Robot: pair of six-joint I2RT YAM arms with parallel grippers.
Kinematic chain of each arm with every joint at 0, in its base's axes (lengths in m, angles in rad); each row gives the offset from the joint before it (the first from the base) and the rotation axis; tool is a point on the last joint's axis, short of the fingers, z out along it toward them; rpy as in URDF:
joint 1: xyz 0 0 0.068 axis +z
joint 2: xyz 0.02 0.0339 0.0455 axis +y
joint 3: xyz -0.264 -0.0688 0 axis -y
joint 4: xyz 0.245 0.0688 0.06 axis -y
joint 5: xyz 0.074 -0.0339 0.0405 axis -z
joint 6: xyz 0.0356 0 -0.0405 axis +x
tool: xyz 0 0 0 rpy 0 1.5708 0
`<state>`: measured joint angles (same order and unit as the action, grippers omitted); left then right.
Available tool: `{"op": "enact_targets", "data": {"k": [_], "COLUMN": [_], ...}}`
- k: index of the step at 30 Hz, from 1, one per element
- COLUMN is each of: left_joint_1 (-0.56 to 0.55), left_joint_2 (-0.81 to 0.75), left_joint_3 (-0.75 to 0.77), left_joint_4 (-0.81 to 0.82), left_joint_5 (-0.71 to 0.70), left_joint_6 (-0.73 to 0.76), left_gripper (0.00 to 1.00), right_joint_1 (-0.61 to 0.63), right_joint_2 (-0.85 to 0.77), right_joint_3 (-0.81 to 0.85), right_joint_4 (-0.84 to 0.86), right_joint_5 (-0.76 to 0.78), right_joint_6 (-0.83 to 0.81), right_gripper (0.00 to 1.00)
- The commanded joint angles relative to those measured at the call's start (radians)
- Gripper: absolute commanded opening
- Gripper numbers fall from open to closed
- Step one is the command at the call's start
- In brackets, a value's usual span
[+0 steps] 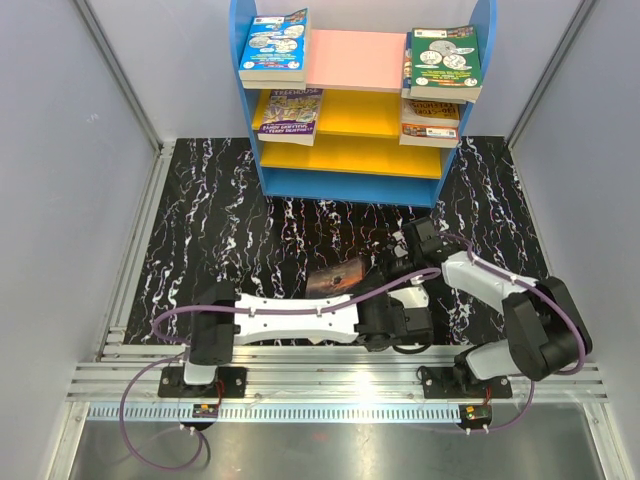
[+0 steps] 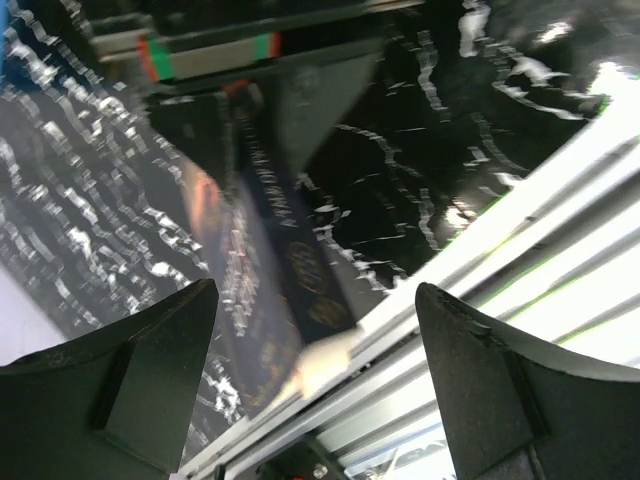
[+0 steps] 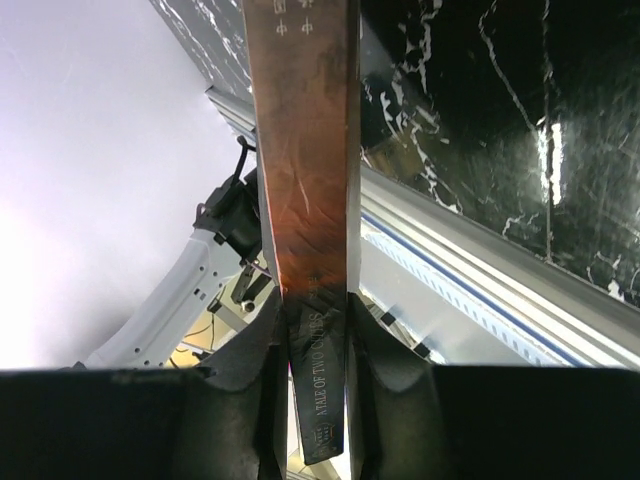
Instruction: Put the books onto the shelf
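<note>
Next, my left gripper grabs the dark brown book, by its spine end with the emblem (image 2: pixel 312 278), to set the book onto the shelf.
My right gripper (image 3: pixel 315 335) is shut on the spine edge of a dark brown book (image 3: pixel 305 150), "A Tale of Two Cities". It holds the book (image 1: pixel 338 278) just above the black marbled mat in front of the shelf (image 1: pixel 360 100). My left gripper (image 2: pixel 315 290) is open. The same book (image 2: pixel 290 260) stands ahead of its wide-apart fingers, and neither finger touches it. On the shelf's pink top board lie a blue stack (image 1: pixel 275 45) at the left and green books (image 1: pixel 445 60) at the right. A Treehouse book (image 1: pixel 288 112) and a further stack (image 1: pixel 430 120) rest on the upper yellow board.
The aluminium rail (image 1: pixel 330 375) that carries both arm bases runs along the near edge. Grey walls (image 1: pixel 70 150) close in both sides. The middle of the pink board (image 1: pixel 355 58) and the lower yellow board (image 1: pixel 350 155) are bare. My left arm (image 1: pixel 290 320) lies across the mat's front.
</note>
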<state>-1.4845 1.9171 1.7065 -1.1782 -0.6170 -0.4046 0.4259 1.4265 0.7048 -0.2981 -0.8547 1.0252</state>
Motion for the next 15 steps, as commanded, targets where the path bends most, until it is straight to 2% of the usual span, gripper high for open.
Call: {"op": "enact_targets", "data": {"k": [1,4,6,7,8,10,11,12,15], "left_joint_1": [0.006,0.004,0.004,0.007,0.007,0.007,0.01,0.01,0.01], "left_joint_2": [0.023,0.055,0.063,0.063,0.065,0.063,0.063,0.063,0.036], "left_joint_3": [0.053,0.041,0.022,0.015,0.01,-0.001,0.001,0.002,0.004], "left_joint_4": [-0.057,-0.051,-0.029,-0.002,0.009,0.035,0.038,0.041,0.046], "left_joint_5": [-0.107,-0.11,-0.101,-0.092,-0.076,-0.057,-0.05,-0.049,-0.05], "left_joint_6": [-0.049,-0.039,-0.022,-0.01,-0.008,0.001,0.001,0.0,-0.013], "left_gripper": [0.86,0.84,0.75,0.68,0.52,0.34,0.13,0.03,0.0], "right_joint_1": [0.01,0.01,0.008,0.01,0.01,0.01,0.01,0.01,0.01], "right_joint_2": [-0.08,-0.098,-0.119,-0.13,-0.138,-0.161,-0.166,-0.175,-0.205], "right_joint_3": [0.018,-0.004,-0.011,-0.011,-0.013,-0.014,-0.014,-0.014,-0.007], "right_joint_4": [-0.024,-0.026,-0.033,-0.041,-0.047,-0.067,-0.079,-0.097,-0.133], "right_joint_5": [-0.075,-0.09,-0.101,-0.102,-0.107,-0.115,-0.119,-0.119,-0.115], "right_joint_6": [-0.005,0.004,0.009,0.007,0.007,0.006,0.004,0.001,0.003], "right_gripper": [0.0,0.0,0.0,0.0,0.0,0.0,0.0,0.0,0.0]}}
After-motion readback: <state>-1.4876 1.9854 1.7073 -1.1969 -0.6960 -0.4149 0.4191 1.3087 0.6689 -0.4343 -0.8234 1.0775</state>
